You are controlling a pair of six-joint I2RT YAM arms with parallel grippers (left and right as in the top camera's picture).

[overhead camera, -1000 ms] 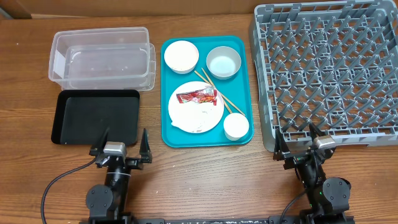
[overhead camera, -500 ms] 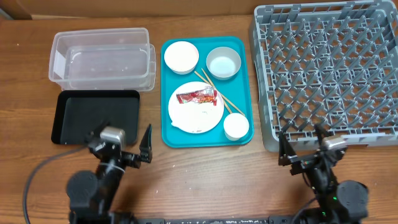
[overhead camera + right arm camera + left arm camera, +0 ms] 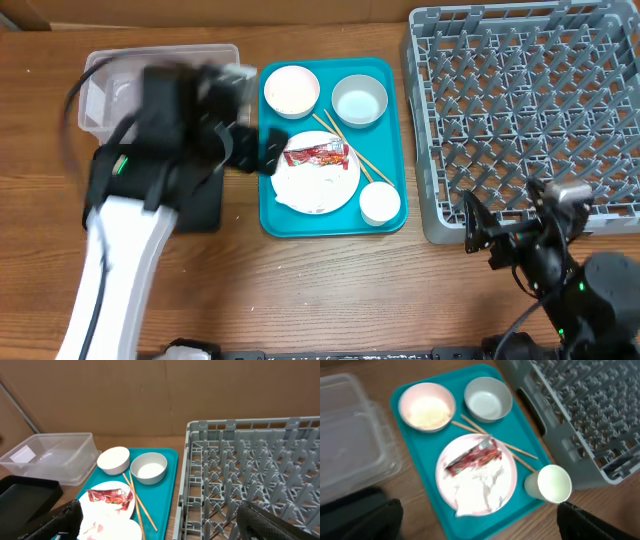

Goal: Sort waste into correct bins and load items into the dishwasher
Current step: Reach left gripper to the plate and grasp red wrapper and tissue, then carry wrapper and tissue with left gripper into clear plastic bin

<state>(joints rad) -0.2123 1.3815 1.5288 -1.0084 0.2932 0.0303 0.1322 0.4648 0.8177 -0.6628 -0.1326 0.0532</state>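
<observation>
I should next use my left gripper to grab the red wrapper (image 3: 317, 154) where it meets the white tissue and pinch the two together. Then I can sort them into the clear tub.
A red wrapper (image 3: 317, 154) and white tissue (image 3: 312, 188) lie on the pale plate (image 3: 351, 178) in the teal tray. Chopsticks (image 3: 366, 166) lie beside the plate. Two bowls (image 3: 291, 89) (image 3: 359, 100) stand behind it, and a white cup (image 3: 380, 203) in front. My left gripper (image 3: 247, 150) is open and empty, high over the tray's left edge. Its view shows the wrapper (image 3: 472, 457), the tissue (image 3: 477, 487) and the cup (image 3: 554, 483). My right gripper (image 3: 508, 222) is open and empty at the grey dish rack's (image 3: 520, 110) front edge.
My left arm hides part of the clear tub (image 3: 105, 85) and most of the black tray (image 3: 205, 210). The teal tray (image 3: 385, 140) lies between the bins and the rack. The right wrist view shows the rack (image 3: 250, 470) and the chopsticks (image 3: 137, 500).
My left arm has swung up from the table's front edge and out over the black tray to the teal tray. My right arm has shifted a little to the right.
</observation>
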